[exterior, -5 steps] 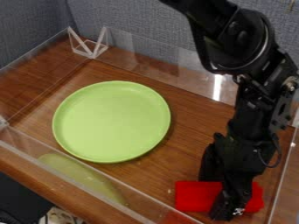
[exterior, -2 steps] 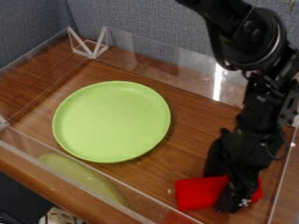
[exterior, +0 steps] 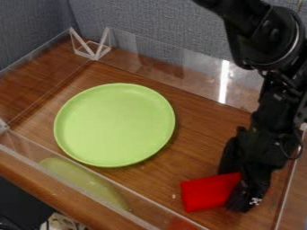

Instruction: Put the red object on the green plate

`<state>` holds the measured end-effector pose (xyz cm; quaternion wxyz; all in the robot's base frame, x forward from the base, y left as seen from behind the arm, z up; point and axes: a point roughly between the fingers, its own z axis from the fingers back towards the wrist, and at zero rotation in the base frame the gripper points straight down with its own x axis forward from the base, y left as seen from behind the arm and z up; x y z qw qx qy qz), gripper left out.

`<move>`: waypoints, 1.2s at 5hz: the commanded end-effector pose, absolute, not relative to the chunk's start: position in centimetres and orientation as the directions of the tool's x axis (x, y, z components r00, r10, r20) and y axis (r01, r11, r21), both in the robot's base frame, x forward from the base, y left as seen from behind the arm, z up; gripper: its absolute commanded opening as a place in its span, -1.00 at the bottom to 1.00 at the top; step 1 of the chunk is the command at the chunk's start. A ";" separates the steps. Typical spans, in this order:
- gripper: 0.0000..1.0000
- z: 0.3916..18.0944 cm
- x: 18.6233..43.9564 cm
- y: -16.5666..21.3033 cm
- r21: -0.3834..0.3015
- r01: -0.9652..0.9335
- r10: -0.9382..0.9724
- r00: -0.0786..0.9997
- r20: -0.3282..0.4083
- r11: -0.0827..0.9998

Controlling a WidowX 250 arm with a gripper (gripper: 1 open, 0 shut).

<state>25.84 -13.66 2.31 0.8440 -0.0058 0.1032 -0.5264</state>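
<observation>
Next, my gripper grabs the red block by its middle (exterior: 221,190) to set it on the green plate (exterior: 115,124).
The green plate (exterior: 115,124) lies flat on the wooden table, left of centre, with nothing on it. The red object (exterior: 211,191), a bright red block, rests on the table at the front right, well apart from the plate. My black gripper (exterior: 245,195) hangs low at the block's right end, pointing down, with its jaws open. Its fingers touch or cover the block's right edge, and I cannot tell whether the block sits between them. The arm rises from there to the upper right corner.
Clear acrylic walls (exterior: 144,202) enclose the wooden table (exterior: 192,117) on all sides; the front one shows a pale green reflection. A clear plastic bracket (exterior: 90,42) sits in the back left corner.
The arm has shifted right and slightly up. The right end of the red block is hidden behind the gripper now, and the block lies tilted. The plate has not moved.
</observation>
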 end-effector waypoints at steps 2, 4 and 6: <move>1.00 2.4 25.6 -13.6 -0.128 0.906 -0.911 0.385 -0.148 0.404; -1.00 3.0 25.3 -13.0 -0.118 0.887 -0.891 0.428 -0.151 0.446; -1.00 11.0 26.0 -13.4 -0.008 0.889 -0.876 0.450 -0.175 0.459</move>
